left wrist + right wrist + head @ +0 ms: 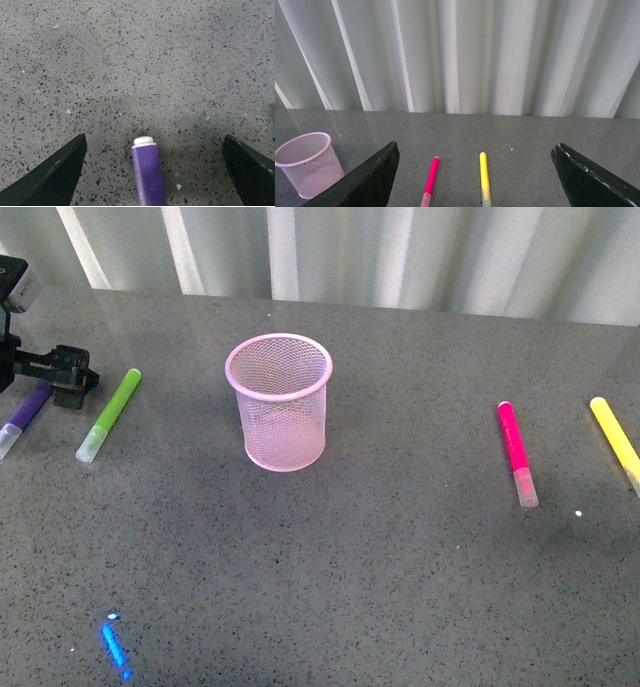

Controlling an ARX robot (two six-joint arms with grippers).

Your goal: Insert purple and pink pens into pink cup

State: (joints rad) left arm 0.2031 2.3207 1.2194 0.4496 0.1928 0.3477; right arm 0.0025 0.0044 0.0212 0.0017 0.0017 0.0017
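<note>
My left gripper grips the purple pen by its white-tipped body end next, to stand the pen cap-first in the pink cup (278,402).
The pink cup (278,402) stands upright and empty at the table's middle; it also shows in the right wrist view (307,166). The purple pen (25,417) lies at the far left, under my left gripper (60,372). In the left wrist view the left gripper (153,138) is open, with the purple pen (148,171) lying on the table between its fingers (51,176), untouched. The pink pen (517,452) lies at the right. My right gripper (475,146) is open and empty, held back on the near side of the pink pen (431,177).
A lime green marker (110,414) lies just right of the purple pen. A yellow marker (615,442) lies right of the pink pen, also in the right wrist view (484,177). A white curtain hangs behind the table's far edge.
</note>
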